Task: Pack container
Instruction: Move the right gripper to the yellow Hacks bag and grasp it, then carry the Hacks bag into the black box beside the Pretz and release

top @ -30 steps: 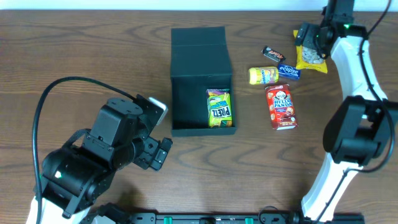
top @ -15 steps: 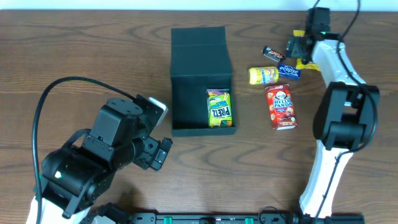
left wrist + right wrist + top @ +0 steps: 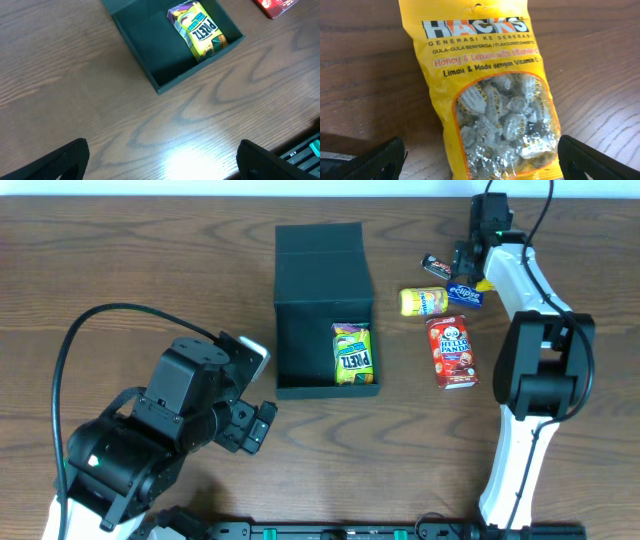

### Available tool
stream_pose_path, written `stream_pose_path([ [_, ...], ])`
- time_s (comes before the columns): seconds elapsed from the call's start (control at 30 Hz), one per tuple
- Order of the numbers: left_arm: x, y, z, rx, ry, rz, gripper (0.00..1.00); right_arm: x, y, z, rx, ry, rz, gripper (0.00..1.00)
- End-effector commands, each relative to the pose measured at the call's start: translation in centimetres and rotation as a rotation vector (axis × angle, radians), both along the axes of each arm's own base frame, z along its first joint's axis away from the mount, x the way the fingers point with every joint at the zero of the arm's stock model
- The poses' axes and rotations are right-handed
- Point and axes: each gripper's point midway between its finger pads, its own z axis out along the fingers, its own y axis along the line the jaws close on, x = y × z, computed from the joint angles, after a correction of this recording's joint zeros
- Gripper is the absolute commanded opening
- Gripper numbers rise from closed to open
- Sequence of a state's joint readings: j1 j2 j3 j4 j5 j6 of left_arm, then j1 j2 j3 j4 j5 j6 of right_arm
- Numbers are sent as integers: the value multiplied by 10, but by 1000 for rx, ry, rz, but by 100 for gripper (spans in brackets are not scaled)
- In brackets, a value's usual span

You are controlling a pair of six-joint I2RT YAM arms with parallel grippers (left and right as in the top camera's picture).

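I need to lower my right gripper before it closes on the yellow Hacks bag [image 3: 490,95]. The bag is flat in the right wrist view and my fingers are above its lower end [image 3: 507,149], so they would miss if I closed now.
The black container [image 3: 300,320] stands open mid-table, its flap lid [image 3: 318,238] folded back at the far side. A green and yellow Pretz packet [image 3: 351,353] lies in its near right corner; container [image 3: 165,82] and packet [image 3: 200,30] also show in the left wrist view. My right gripper [image 3: 472,258] is open, low over a yellow Hacks candy bag [image 3: 490,95], its fingers [image 3: 485,167] either side of the bag's lower end. In the overhead view the bag is almost hidden under the wrist. My left gripper [image 3: 162,162] is open and empty over bare table in front of the container.
Right of the container lie a small dark bar [image 3: 439,267], a blue packet [image 3: 465,293], a yellow packet [image 3: 424,301] and a red Hello Panda box [image 3: 452,351]. The left arm's bulk [image 3: 170,430] fills the near left corner.
My right arm has swung left and come down over the Hacks bag, which now lies mostly hidden beneath the wrist. The left arm has not moved.
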State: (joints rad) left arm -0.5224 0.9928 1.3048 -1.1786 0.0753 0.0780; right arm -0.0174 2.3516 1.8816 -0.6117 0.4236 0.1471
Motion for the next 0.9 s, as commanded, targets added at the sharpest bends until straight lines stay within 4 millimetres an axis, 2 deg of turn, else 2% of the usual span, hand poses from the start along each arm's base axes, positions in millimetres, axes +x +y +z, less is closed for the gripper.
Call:
stream_pose_path([
  [0.0,0,0,4,-11,-5,7,95,-5,-4,-20,-20,50,10,98],
  [0.13,0,0,4,-11,-5,7,95,-6,-5,-29,-33,72,17,98],
  [0.37,0,0,4,-10,-5,7,95,-10,-16,-37,-58,89,-8,89],
  [0.43,0,0,4,-11,-5,7,95,-10,-17,-41,-58,94,-10,83],
  [0.6,0,0,4,-11,-5,7,95,-11,-18,-48,-58,103,-12,63],
  [0.87,0,0,4,-11,-5,7,95,-13,-19,-57,-57,118,-13,16],
])
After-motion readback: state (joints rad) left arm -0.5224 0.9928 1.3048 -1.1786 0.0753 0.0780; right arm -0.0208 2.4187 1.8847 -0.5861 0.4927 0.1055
